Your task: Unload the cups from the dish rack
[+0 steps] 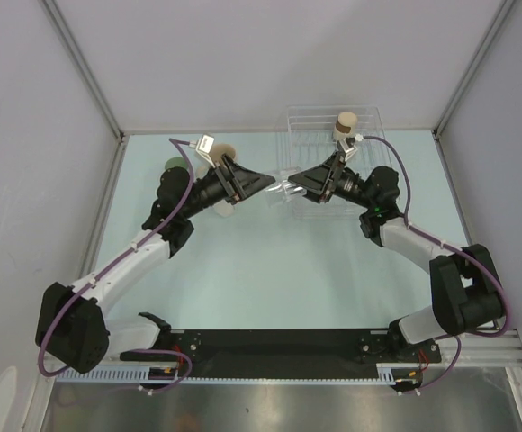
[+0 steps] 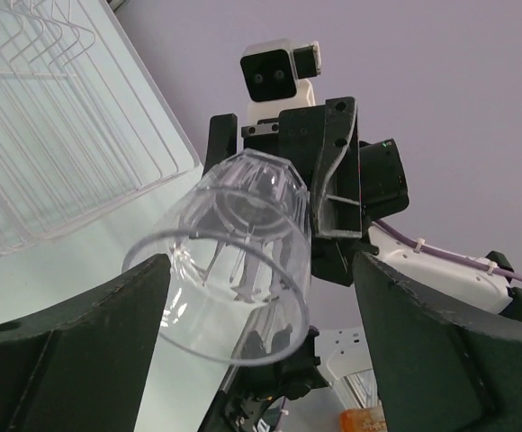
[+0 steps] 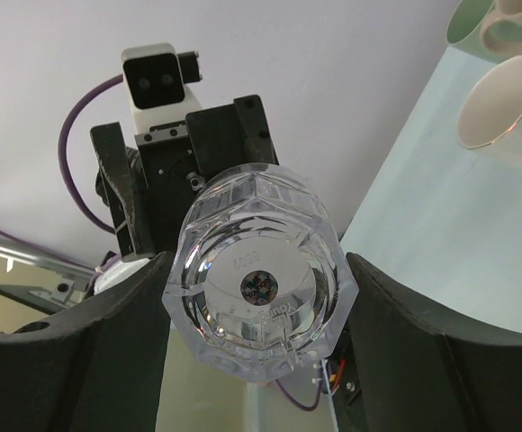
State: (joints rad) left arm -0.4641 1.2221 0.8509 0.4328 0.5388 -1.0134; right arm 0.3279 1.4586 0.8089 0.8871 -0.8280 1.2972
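Next, my left gripper grips the clear plastic cup's side at the rim (image 1: pixel 274 189) (image 2: pixel 281 277), leaving the cup's base free to stand it upright on the tabletop.
A clear plastic cup (image 1: pixel 287 187) hangs in mid-air between my two grippers, just left of the white wire dish rack (image 1: pixel 310 121). My right gripper (image 3: pixel 258 263) is shut on the cup's base end (image 3: pixel 259 288), with both fingers against its sides. My left gripper (image 2: pixel 261 270) is open around the cup's mouth (image 2: pixel 229 270); its left finger (image 2: pixel 108 342) is next to the rim and a gap shows on the right. A tan, brown-topped cup (image 1: pixel 346 122) stands in the rack's far part. The rack also shows in the left wrist view (image 2: pixel 54 135).
Cups stand on the table at the far left behind my left arm: a pale green one (image 1: pixel 173 165) and a cream one (image 1: pixel 226 150). In the right wrist view the green cup (image 3: pixel 470 27) and a cream cup (image 3: pixel 499 101) show. Grey walls enclose the table.
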